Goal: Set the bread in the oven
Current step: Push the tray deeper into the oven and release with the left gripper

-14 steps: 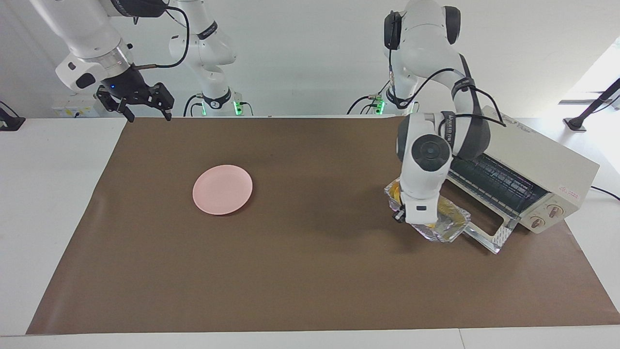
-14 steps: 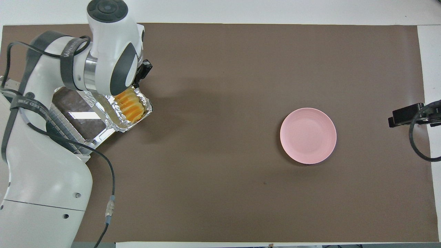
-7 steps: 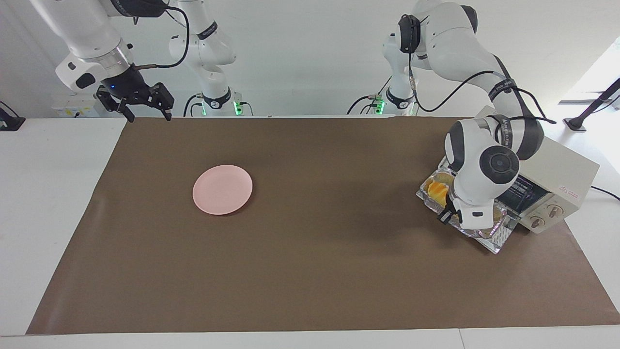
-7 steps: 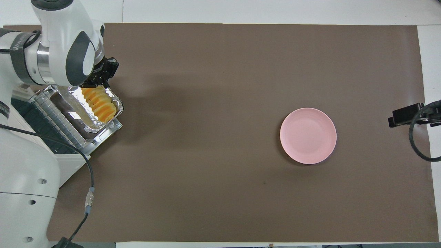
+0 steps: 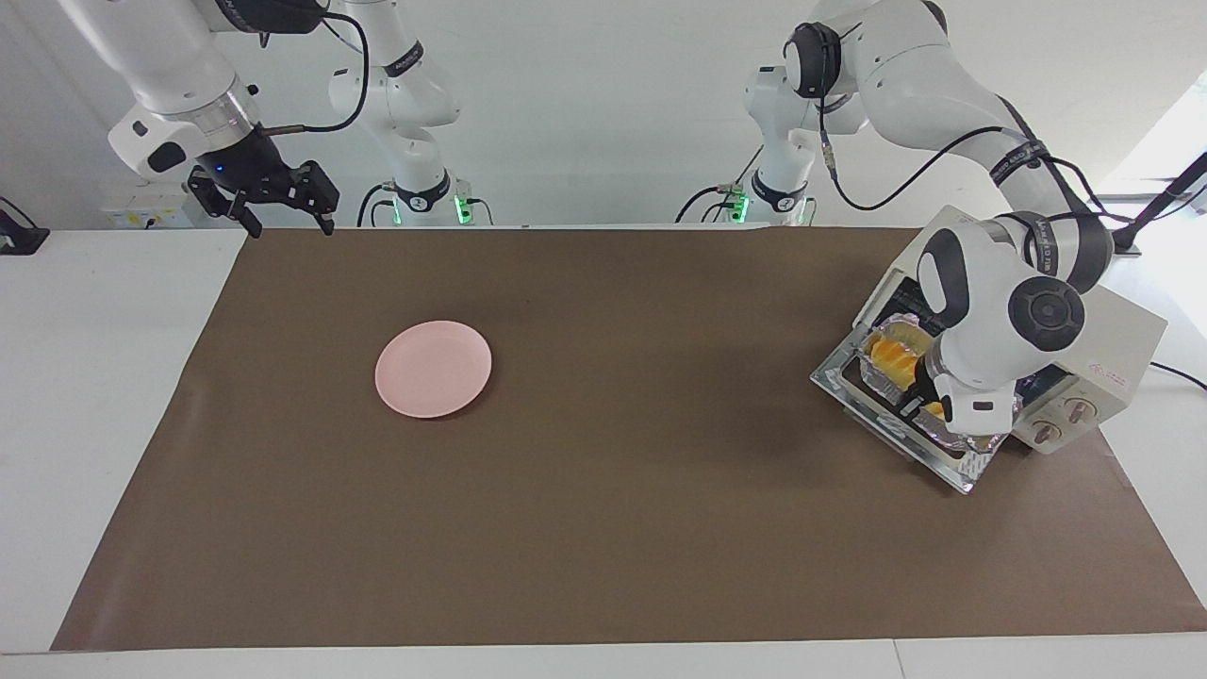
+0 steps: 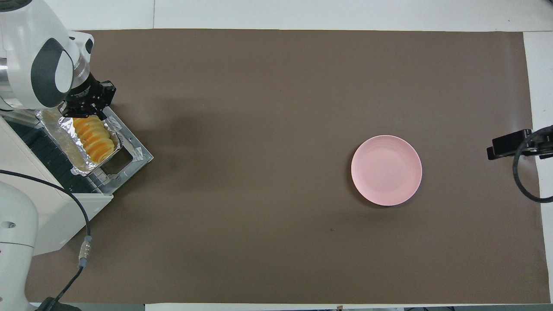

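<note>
I need to keep the foil tray in my left gripper until it's farther into the oven's opening [image 6: 39,153]: the foil tray's outer edge [image 6: 116,135] is over the glass door.
The bread [image 5: 890,356] [image 6: 92,139], a short loaf of yellow-orange slices, lies in a crinkled foil tray [image 5: 950,436] [image 6: 60,137]. My left gripper [image 5: 920,407] [image 6: 87,113] is shut on the tray's rim at its end farther from the robots. The tray is over the drop-down glass door [image 5: 886,432] [image 6: 131,156] of the cream-white oven [image 5: 1108,330] [image 6: 47,211], with its inner side at the oven's mouth. Whether it rests on the rack I cannot tell. My right gripper [image 5: 279,223] [image 6: 506,147] waits open above the middle of the mat's edge at the right arm's end.
A round pink plate [image 5: 433,368] [image 6: 386,170] lies on the brown mat [image 5: 603,490] toward the right arm's end. The oven stands at the left arm's end, its two knobs [image 5: 1061,420] at the end farther from the robots. A cable hangs from the left arm.
My left gripper has carried the foil tray with the bread from over the outer edge of the open door up to the oven's mouth. The right arm has not moved.
</note>
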`<action>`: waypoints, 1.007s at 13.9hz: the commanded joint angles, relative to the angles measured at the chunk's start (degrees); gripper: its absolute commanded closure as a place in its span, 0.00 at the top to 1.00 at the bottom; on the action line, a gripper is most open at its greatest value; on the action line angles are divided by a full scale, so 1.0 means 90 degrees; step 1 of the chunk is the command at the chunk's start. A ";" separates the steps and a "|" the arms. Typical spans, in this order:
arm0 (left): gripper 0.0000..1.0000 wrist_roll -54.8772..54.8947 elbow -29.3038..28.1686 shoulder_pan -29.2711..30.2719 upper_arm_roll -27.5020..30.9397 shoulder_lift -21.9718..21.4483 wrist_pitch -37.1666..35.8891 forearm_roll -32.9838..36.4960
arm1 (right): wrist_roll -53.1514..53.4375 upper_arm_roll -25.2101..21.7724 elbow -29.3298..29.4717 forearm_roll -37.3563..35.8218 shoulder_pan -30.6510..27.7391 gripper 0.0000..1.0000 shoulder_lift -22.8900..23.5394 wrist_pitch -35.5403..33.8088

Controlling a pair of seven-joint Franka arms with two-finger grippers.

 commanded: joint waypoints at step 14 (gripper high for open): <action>0.00 0.0115 -0.1034 0.0057 0.0431 -0.0629 -0.0138 0.0386 | 0.0067 0.0021 -0.0015 0.0059 -0.0027 1.00 0.0000 -0.0048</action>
